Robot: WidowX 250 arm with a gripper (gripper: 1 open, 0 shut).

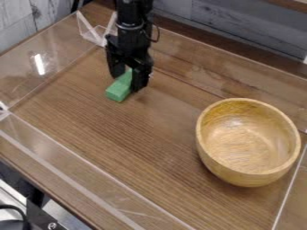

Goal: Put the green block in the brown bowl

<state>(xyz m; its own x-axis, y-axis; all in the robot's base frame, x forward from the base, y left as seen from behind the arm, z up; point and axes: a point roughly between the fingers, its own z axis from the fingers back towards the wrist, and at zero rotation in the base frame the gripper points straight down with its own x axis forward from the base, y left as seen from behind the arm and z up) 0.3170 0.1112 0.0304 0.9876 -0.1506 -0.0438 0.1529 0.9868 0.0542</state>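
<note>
My fingertips reach down beside the far end of the green block (118, 89), and closing now would catch the block, so it is time for my gripper to close.
The green block (118, 89) lies on the wooden table at the upper left, partly hidden by my gripper (126, 79). My gripper points straight down with its black fingers open, straddling the block's far end; whether the pads touch it I cannot tell. The brown bowl (249, 141) stands empty at the right, well apart from the block.
A low clear plastic wall (72, 175) rims the table along the front and left. A grey plank wall (240, 22) runs behind. Bare wood (132, 144) lies between the block and the bowl.
</note>
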